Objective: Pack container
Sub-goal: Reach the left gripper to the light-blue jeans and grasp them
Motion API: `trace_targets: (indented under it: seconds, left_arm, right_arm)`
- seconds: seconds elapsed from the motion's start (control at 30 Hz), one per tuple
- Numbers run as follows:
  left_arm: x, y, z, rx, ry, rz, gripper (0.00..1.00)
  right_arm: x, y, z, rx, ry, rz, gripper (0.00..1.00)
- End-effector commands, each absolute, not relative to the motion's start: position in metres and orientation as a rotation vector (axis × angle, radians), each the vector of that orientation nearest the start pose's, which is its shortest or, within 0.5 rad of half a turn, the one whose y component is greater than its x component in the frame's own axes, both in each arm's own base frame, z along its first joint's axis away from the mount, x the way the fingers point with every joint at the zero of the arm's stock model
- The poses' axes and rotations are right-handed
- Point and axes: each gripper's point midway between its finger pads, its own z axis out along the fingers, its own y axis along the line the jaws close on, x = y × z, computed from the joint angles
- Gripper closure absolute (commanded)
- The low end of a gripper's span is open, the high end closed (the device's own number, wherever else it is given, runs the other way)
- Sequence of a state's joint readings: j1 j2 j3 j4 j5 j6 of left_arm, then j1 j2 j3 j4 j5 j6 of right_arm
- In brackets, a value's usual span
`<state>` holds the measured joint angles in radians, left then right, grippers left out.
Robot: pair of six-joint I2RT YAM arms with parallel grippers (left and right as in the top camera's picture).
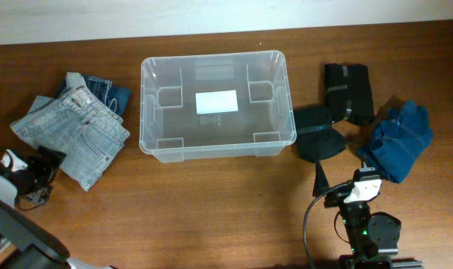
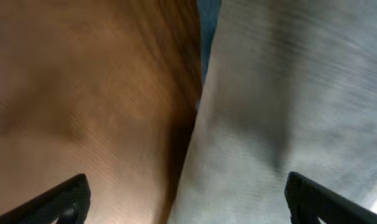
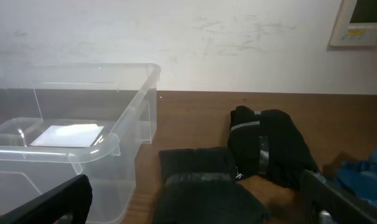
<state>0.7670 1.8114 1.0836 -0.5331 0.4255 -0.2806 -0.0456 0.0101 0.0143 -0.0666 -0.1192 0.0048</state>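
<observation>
My left gripper grabs the light blue folded jeans by their edge clear of the darker jeans next, to pack them alone into the container (image 1: 216,104).
The clear plastic container (image 1: 216,104) stands empty in the middle of the table, a white label on its base; its near corner shows in the right wrist view (image 3: 107,146). Light blue folded jeans (image 1: 73,134) lie to its left. My left gripper (image 1: 39,170) is open at the jeans' lower left edge; in the left wrist view the pale denim (image 2: 288,106) lies between its spread fingers (image 2: 188,199). My right gripper (image 1: 346,190) is open and empty near the front edge, below a black folded garment (image 1: 320,134), which fills only part of the space ahead of its fingers (image 3: 201,199).
Darker blue jeans (image 1: 107,90) lie under the light ones. A second black garment with grey stripes (image 1: 347,90) lies right of the container, also in the right wrist view (image 3: 269,146). A crumpled blue garment (image 1: 398,138) lies at the far right. A white wall (image 3: 238,37) runs behind the table.
</observation>
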Motion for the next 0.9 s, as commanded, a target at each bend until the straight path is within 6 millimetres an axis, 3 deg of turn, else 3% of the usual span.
trace_targets:
  seconds: [0.0,0.27,0.37,0.57,0.77,0.87]
  left_arm:
    - [0.340,0.192,0.016,-1.150,2.438,-0.507,0.01]
    - [0.400,0.144,0.023,-0.785,2.454,-0.481,0.01]
    - [0.411,0.132,0.023,-0.723,2.469,-0.423,0.02]
    - [0.414,0.124,0.018,-0.696,2.507,-0.326,0.11]
    - [0.418,0.128,0.020,-0.690,2.489,-0.306,0.71]
    - [0.421,0.129,0.022,-0.682,2.474,-0.303,0.89]
  right_arm:
    - [0.246,0.009,0.159,-0.037,1.635,0.071,0.02]
    - [0.246,0.009,0.159,-0.037,1.635,0.071,0.02]
    - [0.246,0.009,0.159,-0.037,1.635,0.071,0.02]
    - [0.246,0.009,0.159,-0.037,1.635,0.071,0.02]
    - [0.246,0.009,0.159,-0.037,1.635,0.071,0.02]
    - [0.246,0.009,0.159,-0.037,1.635,0.071,0.02]
